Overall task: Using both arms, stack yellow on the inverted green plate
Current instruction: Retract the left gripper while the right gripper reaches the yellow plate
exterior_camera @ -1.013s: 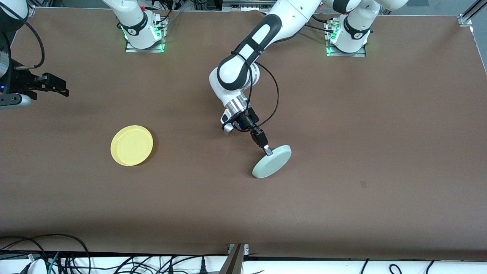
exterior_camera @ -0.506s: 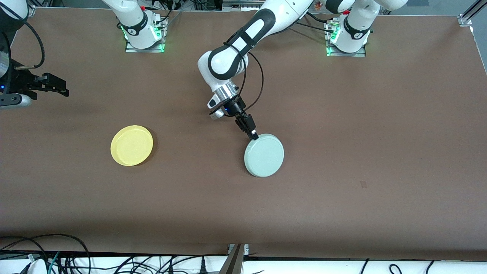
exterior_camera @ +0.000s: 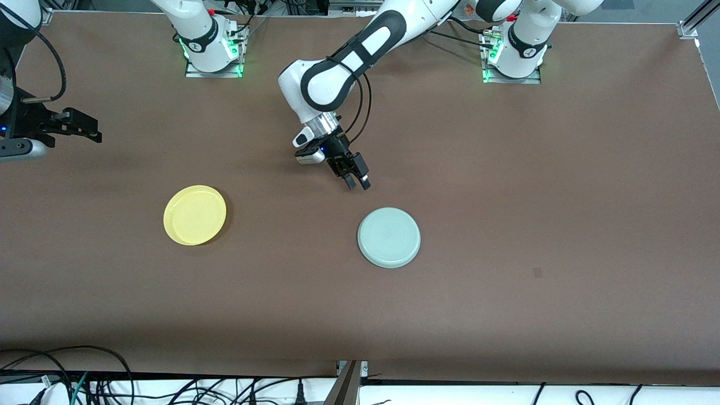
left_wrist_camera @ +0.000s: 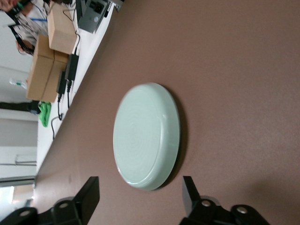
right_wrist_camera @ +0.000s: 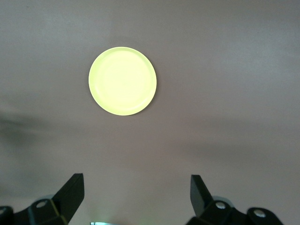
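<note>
My right gripper grabs the yellow plate by its rim next, to stack it on the inverted green plate [exterior_camera: 388, 237].
The pale green plate [exterior_camera: 388, 237] lies flat and upside down on the brown table, its ringed underside facing up; it also shows in the left wrist view [left_wrist_camera: 146, 135]. My left gripper [exterior_camera: 358, 183] is open and empty, a short way from the plate's rim on the side toward the robot bases; in the left wrist view [left_wrist_camera: 140, 192] its fingers stand wide of the plate's edge. The yellow plate [exterior_camera: 194, 214] lies right side up toward the right arm's end. My right gripper [exterior_camera: 90, 130] is open and empty and waits high, with the yellow plate [right_wrist_camera: 122, 80] in its wrist view.
Cables and a metal bracket [exterior_camera: 349, 379] run along the table's edge nearest the front camera. A small dark mark [exterior_camera: 537, 273] is on the table toward the left arm's end. Cardboard boxes [left_wrist_camera: 44, 65] stand off the table.
My left gripper let go of the tilted green plate, which settled flat and upside down. The gripper opened and drew back toward the bases. The right arm has not moved.
</note>
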Motion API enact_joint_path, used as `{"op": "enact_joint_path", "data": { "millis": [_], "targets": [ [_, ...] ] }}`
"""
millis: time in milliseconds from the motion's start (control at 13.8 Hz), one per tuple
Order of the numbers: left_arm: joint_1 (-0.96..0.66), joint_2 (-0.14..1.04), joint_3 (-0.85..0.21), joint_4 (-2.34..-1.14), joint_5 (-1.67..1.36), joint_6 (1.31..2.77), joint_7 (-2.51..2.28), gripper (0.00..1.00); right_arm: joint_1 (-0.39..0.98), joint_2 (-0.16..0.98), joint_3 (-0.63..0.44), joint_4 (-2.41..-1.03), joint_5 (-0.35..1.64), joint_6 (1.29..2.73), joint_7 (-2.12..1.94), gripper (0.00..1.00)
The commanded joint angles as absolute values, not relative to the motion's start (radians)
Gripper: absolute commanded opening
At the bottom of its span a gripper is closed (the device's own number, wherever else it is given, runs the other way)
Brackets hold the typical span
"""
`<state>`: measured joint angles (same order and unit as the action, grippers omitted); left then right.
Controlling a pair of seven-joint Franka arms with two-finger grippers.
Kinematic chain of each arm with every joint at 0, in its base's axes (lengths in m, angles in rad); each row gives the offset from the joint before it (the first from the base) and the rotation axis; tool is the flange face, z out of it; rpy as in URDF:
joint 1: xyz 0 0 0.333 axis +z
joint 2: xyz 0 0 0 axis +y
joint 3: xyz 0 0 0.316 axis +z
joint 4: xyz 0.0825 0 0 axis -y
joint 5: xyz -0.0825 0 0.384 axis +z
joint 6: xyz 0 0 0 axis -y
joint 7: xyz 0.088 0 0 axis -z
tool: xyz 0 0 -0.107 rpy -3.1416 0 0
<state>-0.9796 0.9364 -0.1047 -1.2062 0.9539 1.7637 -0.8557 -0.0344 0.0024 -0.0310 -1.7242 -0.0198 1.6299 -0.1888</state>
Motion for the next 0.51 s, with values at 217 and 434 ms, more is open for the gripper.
{"op": "enact_joint_path", "data": {
  "millis": [217, 434],
  "targets": [
    [-0.778, 0.772, -0.117, -1.203, 0.668, 1.792, -0.819, 1.0, -0.041, 0.011, -0.017, -1.698, -0.017, 1.611, -0.175, 1.0],
    [-0.608, 0.629, -0.117, -1.253, 0.45, 1.83, -0.671, 1.0, -0.041, 0.029, -0.017, -1.697, -0.017, 1.617, -0.175, 1.0]
  ]
}}
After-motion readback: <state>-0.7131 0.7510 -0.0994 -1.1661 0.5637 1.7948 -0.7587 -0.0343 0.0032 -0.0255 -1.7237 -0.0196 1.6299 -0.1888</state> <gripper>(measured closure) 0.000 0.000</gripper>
